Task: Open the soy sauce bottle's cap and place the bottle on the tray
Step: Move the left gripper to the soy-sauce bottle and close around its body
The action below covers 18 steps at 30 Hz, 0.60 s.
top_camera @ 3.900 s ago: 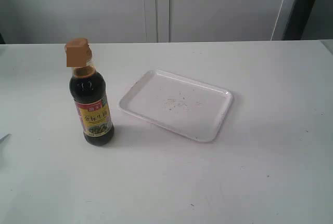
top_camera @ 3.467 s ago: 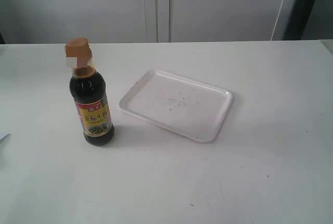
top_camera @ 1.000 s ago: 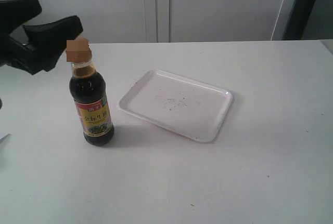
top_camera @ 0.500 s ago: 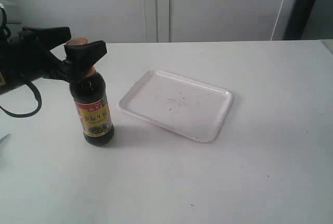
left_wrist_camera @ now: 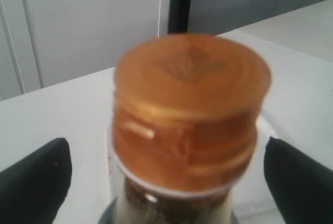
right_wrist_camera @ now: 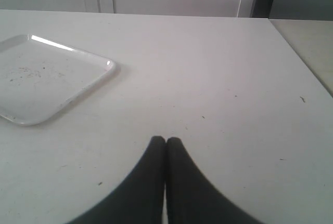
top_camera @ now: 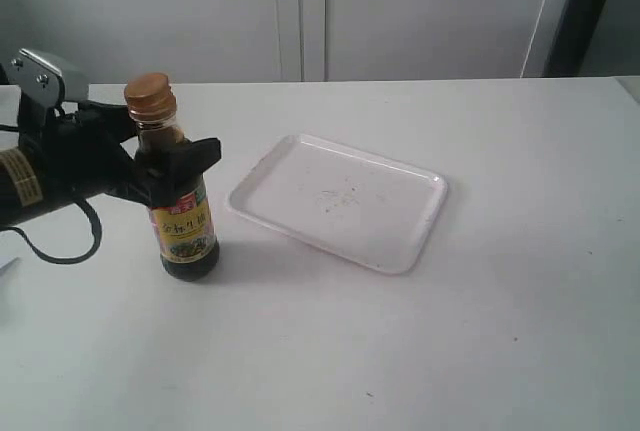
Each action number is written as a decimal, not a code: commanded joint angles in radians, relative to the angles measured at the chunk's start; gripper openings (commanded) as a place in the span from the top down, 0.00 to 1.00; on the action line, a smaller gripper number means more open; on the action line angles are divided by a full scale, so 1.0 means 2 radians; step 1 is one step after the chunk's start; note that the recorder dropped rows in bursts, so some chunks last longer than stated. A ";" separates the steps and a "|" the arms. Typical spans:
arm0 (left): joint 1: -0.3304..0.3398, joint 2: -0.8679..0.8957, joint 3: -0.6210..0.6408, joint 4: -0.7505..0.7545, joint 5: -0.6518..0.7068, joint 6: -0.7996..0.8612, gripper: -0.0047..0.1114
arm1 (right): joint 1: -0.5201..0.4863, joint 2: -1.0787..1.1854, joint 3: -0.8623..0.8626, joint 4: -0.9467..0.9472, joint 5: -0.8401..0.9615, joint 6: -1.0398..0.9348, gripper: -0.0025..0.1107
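Note:
Next, my left gripper grabs the soy sauce bottle by its body (top_camera: 182, 223), leaving the cap free to be opened.
The soy sauce bottle (top_camera: 185, 231) stands upright on the white table, left of the tray (top_camera: 340, 201). Its orange-brown cap (top_camera: 150, 96) is shut on the neck. My left gripper (top_camera: 165, 143) has come in from the left and is open, its black fingers (top_camera: 200, 154) on either side of the bottle's shoulder just below the cap. In the left wrist view the cap (left_wrist_camera: 190, 109) fills the middle, and each finger (left_wrist_camera: 39, 177) stands well apart from the glass. My right gripper (right_wrist_camera: 166, 141) is shut and empty over bare table, with the tray (right_wrist_camera: 47, 78) off to one side.
The table's far edge runs along a pale wall of cabinet panels (top_camera: 300, 11). A table edge (right_wrist_camera: 296, 52) shows in the right wrist view.
My left arm has come in from the left and dropped lower. Its open fingers, level with the cap half a second ago, now straddle the bottle's shoulder. The bottle and tray have not moved.

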 commanded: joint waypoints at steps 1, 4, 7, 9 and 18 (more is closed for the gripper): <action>-0.002 0.018 0.009 -0.002 -0.014 0.019 0.06 | -0.001 -0.003 0.002 -0.004 -0.002 0.002 0.98; -0.002 0.031 0.011 -0.008 -0.013 0.030 0.06 | -0.001 -0.003 0.002 -0.004 -0.002 0.002 0.98; -0.002 0.047 0.011 -0.015 -0.023 0.040 0.06 | -0.001 -0.003 0.002 -0.004 -0.002 0.002 0.98; -0.002 0.057 0.011 -0.024 -0.025 0.048 0.06 | -0.001 -0.003 0.002 -0.004 -0.002 0.002 0.98; -0.002 0.094 0.010 -0.046 -0.057 0.083 0.06 | -0.001 -0.003 0.002 -0.004 -0.002 0.002 0.98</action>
